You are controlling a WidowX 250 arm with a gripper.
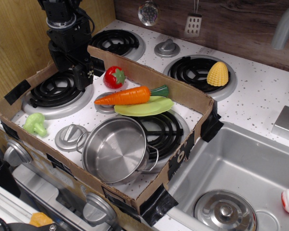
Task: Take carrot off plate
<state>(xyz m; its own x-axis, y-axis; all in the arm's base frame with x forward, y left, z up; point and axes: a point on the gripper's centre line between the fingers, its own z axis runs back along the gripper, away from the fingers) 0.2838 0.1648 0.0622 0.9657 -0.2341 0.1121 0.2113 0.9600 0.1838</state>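
My gripper is to take the carrot off the plate, so next it should grab the carrot by its thick orange end [138, 95] beside the green stem.
The orange carrot [126, 96] with a green stem end lies lengthwise on the light yellow-green plate [147, 108], near the middle of the toy stove. Its tip sticks out past the plate's left end. My gripper [83, 77] hangs at the back left over the left front burner, well to the left of the carrot and apart from it. Its fingers point down and I cannot tell how far they are spread. It holds nothing that I can see.
A red tomato [114, 77] sits just behind the carrot's tip. A steel pot [116, 148] stands in front of the plate, a grey stove knob [71, 136] and green broccoli [35, 123] to its left. A cardboard wall [149, 77] rings the area. Corn [217, 73] lies on the back right burner, the sink [231, 168] at right.
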